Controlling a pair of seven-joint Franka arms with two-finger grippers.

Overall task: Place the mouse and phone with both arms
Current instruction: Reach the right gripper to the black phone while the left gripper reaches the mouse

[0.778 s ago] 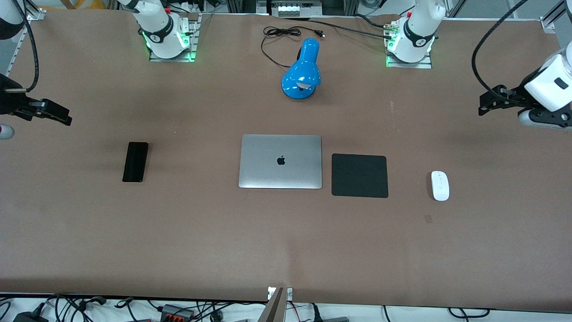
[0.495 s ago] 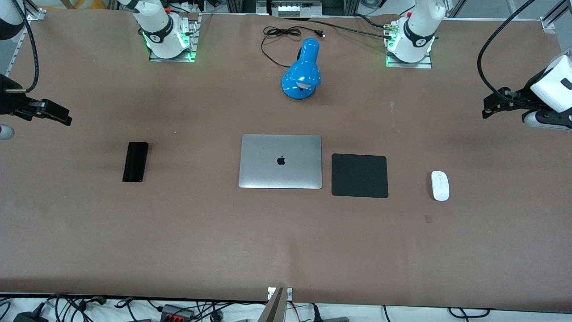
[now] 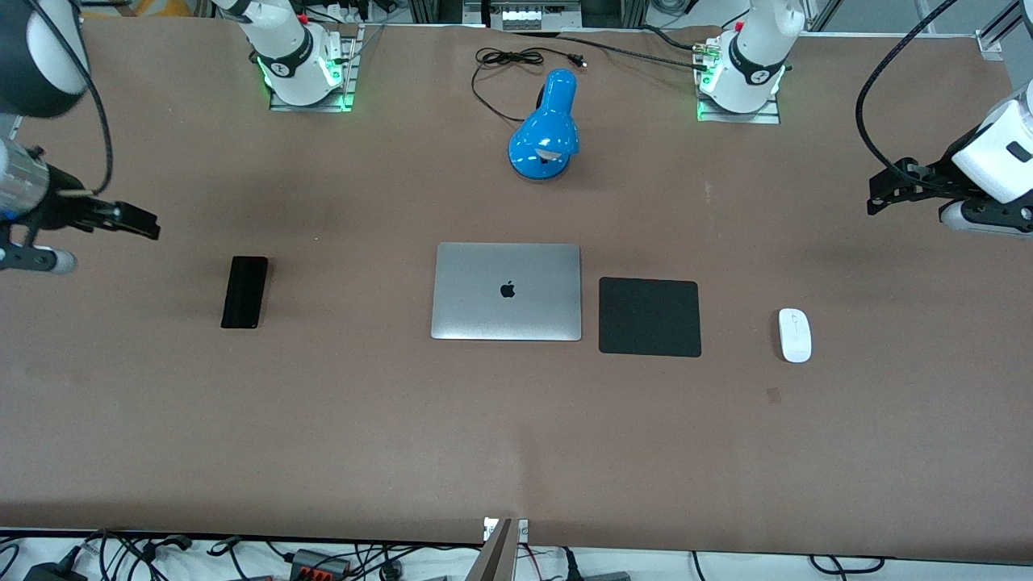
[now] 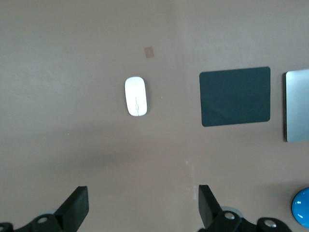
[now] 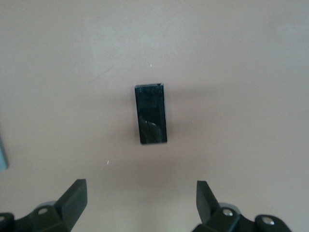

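Observation:
Next, my right gripper grabs the long side edges of the phone (image 3: 244,291) to place the phone beside the laptop.
The white mouse (image 3: 795,335) lies on the brown table toward the left arm's end, beside the black pad (image 3: 650,317); it also shows in the left wrist view (image 4: 136,96). The black phone (image 3: 244,291) lies toward the right arm's end and shows in the right wrist view (image 5: 151,113). My left gripper (image 3: 876,194) hangs open and empty in the air over the table's end, apart from the mouse. My right gripper (image 3: 145,226) hangs open and empty over the table near the phone. Both wrist views show wide-spread jaws with bare table between them.
A closed silver laptop (image 3: 507,291) lies mid-table next to the black pad. A blue desk lamp (image 3: 546,129) with a black cable (image 3: 500,68) stands between the arm bases. Cables hang along the table's front edge.
My right gripper has moved in over the table toward the phone and a little lower in the front view. My left gripper has barely shifted. Phone and mouse have not moved.

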